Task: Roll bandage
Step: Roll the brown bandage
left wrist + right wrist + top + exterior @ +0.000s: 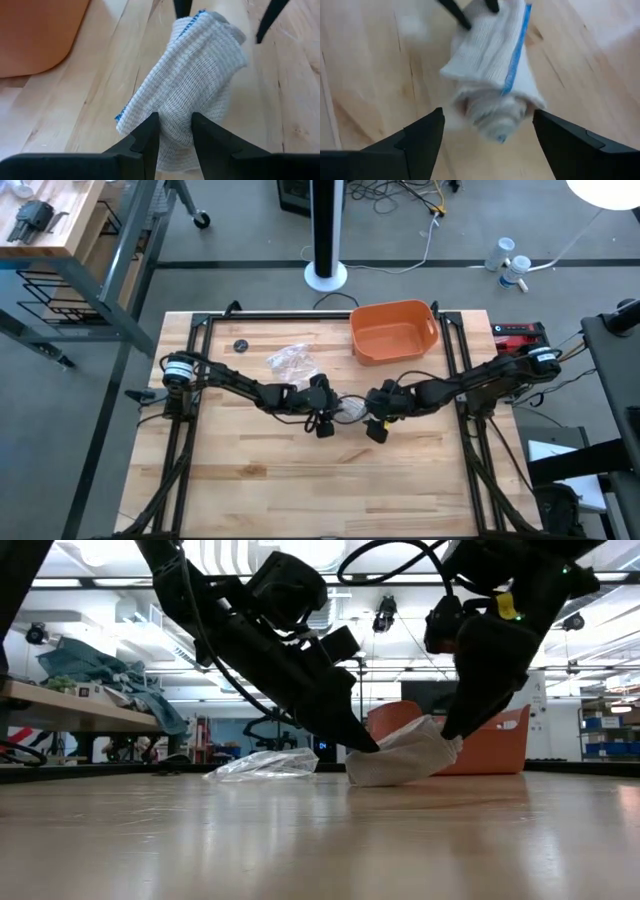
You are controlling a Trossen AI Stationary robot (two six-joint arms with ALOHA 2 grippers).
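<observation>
My right gripper's fingers are short of the bandage's rolled end and would miss; they need to move about 4 cm down and about 4 cm toward my left gripper first, then close.
The bandage is an off-white gauze bundle with a blue edge line. It is partly rolled and lies on the wooden table's middle, between the two grippers. My left gripper comes from the table's left and is shut on the bandage's left end. My right gripper comes from the right and is open wide. Its fingers stand short of the bandage's rolled end, apart from it. In the low view the bandage rests on the table on its underside. My left gripper pinches the bandage's end nearest to it between its two fingers, with several gauze layers bunched between them. The fingers slant down from the table's left and lie along the bundle. The bandage's underside rests on the table.
An orange tub stands at the far edge, right of the middle. A crumpled clear plastic wrapper lies behind the left gripper, and a small dark round thing lies farther left. Bare wood stretches toward the near edge.
</observation>
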